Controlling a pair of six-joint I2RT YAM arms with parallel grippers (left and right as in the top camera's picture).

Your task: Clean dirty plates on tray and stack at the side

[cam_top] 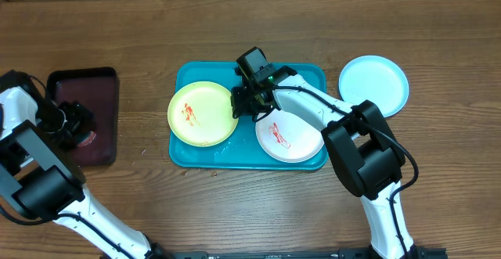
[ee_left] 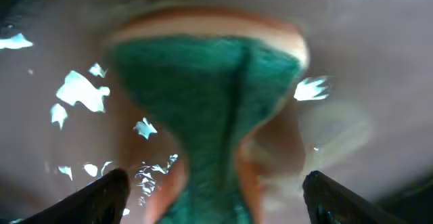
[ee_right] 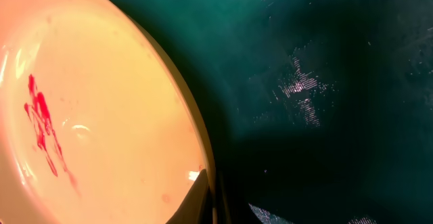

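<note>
My left gripper should grab the sponge (ee_left: 210, 95) across its narrow green middle (ee_left: 212, 160) next. The sponge's orange bottom then stays free to clean the dirty plates.
The turquoise tray (cam_top: 313, 75) holds the yellow-green plate (cam_top: 200, 116) at its left and the white plate (cam_top: 293, 138) at its right, both with red smears. The light blue plate (cam_top: 374, 83) lies on the table to the right of the tray. My right gripper (cam_top: 247, 102) is shut on the yellow-green plate's right rim; in the right wrist view one finger (ee_right: 210, 198) lies inside the plate (ee_right: 101, 102), above the tray floor (ee_right: 325, 61). My left gripper (cam_top: 74, 126) is open over a green and orange sponge (ee_left: 210, 95), its fingers (ee_left: 216, 197) wide on both sides.
A smaller dark maroon tray (cam_top: 86, 83) sits at the far left under my left gripper, its wet floor shows in the left wrist view (ee_left: 40, 136). Bare wooden table (cam_top: 438, 173) surrounds both trays.
</note>
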